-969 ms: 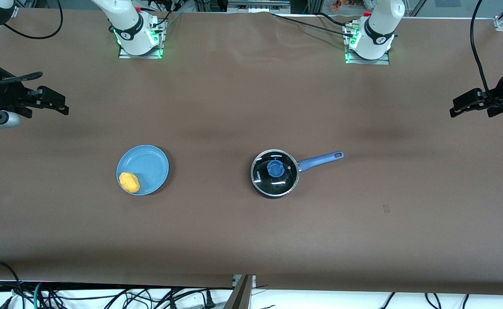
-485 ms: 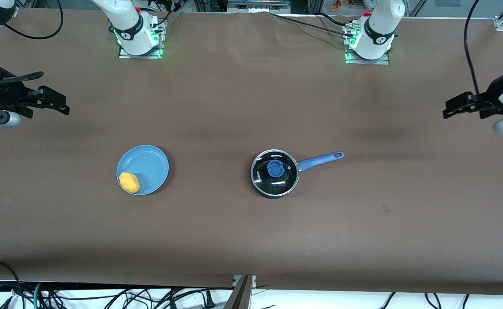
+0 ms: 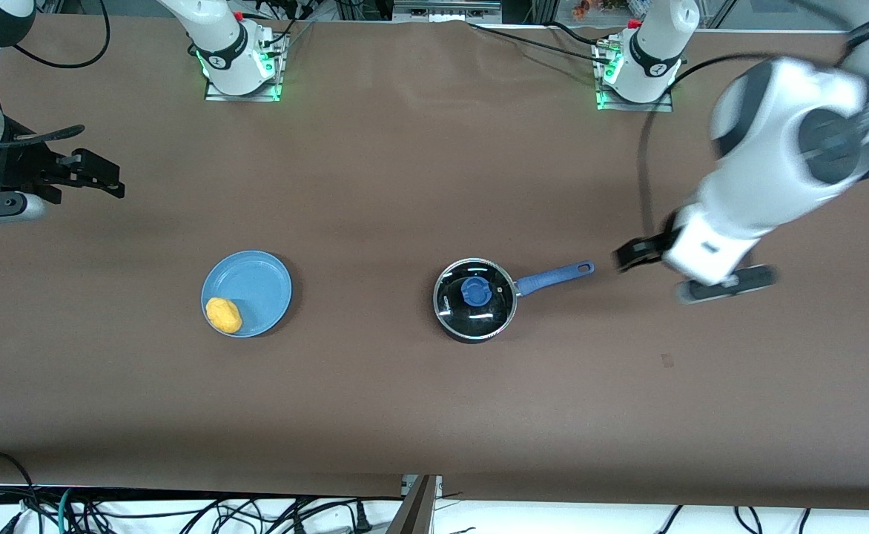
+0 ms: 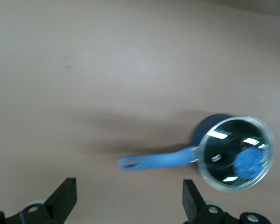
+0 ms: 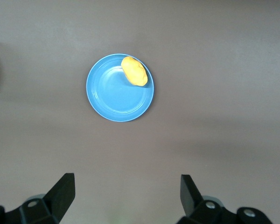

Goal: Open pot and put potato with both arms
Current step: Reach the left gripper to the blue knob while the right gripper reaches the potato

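Observation:
The left gripper grabs the glass lid by its blue knob point(image 3: 475, 291) next, to open the black pot for the potato point(image 3: 223, 315).
The black pot point(image 3: 474, 300) stands mid-table with its glass lid and blue knob point(image 3: 475, 291) on; its blue handle point(image 3: 554, 277) points toward the left arm's end. The pot also shows in the left wrist view point(image 4: 235, 153). The yellow-orange potato point(image 3: 223, 315) lies on the light-blue plate point(image 3: 256, 282), also in the right wrist view point(image 5: 134, 71). My left gripper point(image 3: 627, 257) is open and empty in the air just past the handle's tip; it shows in its wrist view point(image 4: 129, 198). My right gripper point(image 3: 101, 178) is open and empty at the right arm's end, in its wrist view point(image 5: 126, 196).
The brown table point(image 3: 375, 415) has a small dark mark point(image 3: 666, 360) nearer the front camera than the left gripper. Cables hang along the front edge point(image 3: 182, 512). Both arm bases point(image 3: 238, 67) stand at the table's back edge.
My left arm has swung in fast from the table's end toward the pot handle and now hangs just past its tip. The right gripper has shifted only slightly. Pot, plate and potato have not moved.

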Available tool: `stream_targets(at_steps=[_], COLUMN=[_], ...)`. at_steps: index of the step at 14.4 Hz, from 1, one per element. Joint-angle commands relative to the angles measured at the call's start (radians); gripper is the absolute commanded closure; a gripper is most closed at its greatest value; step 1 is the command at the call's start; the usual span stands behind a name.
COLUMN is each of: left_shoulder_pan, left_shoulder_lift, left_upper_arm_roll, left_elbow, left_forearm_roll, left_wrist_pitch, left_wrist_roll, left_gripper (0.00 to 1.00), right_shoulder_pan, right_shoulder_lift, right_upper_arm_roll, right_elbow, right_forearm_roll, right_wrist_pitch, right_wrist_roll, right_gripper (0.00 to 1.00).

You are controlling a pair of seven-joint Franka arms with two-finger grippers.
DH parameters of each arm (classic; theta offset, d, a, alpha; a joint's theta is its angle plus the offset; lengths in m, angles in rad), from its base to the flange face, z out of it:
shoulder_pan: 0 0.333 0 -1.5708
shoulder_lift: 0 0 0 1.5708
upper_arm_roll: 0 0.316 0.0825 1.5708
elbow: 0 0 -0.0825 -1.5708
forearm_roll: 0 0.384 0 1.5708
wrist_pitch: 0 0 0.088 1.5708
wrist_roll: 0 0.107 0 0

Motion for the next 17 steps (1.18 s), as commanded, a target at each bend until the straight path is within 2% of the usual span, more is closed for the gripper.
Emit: stream_targets(at_steps=[1,6,9,11,13,17], left_shoulder_pan=[-0.069,-0.213,-0.281,-0.298,-0.316,-0.331], left_shoulder_lift=[0.109,0.271,0.356,0.379,0.396,0.424], left_upper_arm_roll=[-0.008,-0.008,-0.001,0.002,0.002,0.002], left_elbow=[0.031,0.155,0.244,0.262,0.258,0.269], left_forearm_roll=[0.007,0.113,0.130,0.132,0.132,0.165], left_wrist_pitch=[0.100,0.119,0.117,0.123,0.158,0.163], left_wrist_roll=[-0.083,-0.299,-0.353,-0.358,-0.373,-0.402], left_gripper=[0.00,0.00,0.00,0.00,0.00,0.00], right_shoulder_pan=[0.004,0.017,0.030,0.041,0.043,0.087], right_shoulder_lift=[-0.005,0.011,0.093,0.226,0.264,0.449], right_upper_arm_roll=[0.001,0.003,0.000,0.000,0.000,0.001], right_elbow=[-0.006,-0.005,0.006,0.015,0.009,0.009], right_forearm_roll=[-0.022,-0.022,-0.046,-0.048,-0.081,-0.089], right_wrist_pitch=[0.009,0.006,0.015,0.011,0.107,0.338], right_wrist_roll=[0.003,0.003,0.006,0.003,-0.016,-0.017], right_gripper=[0.00,0.00,0.00,0.00,0.00,0.00])
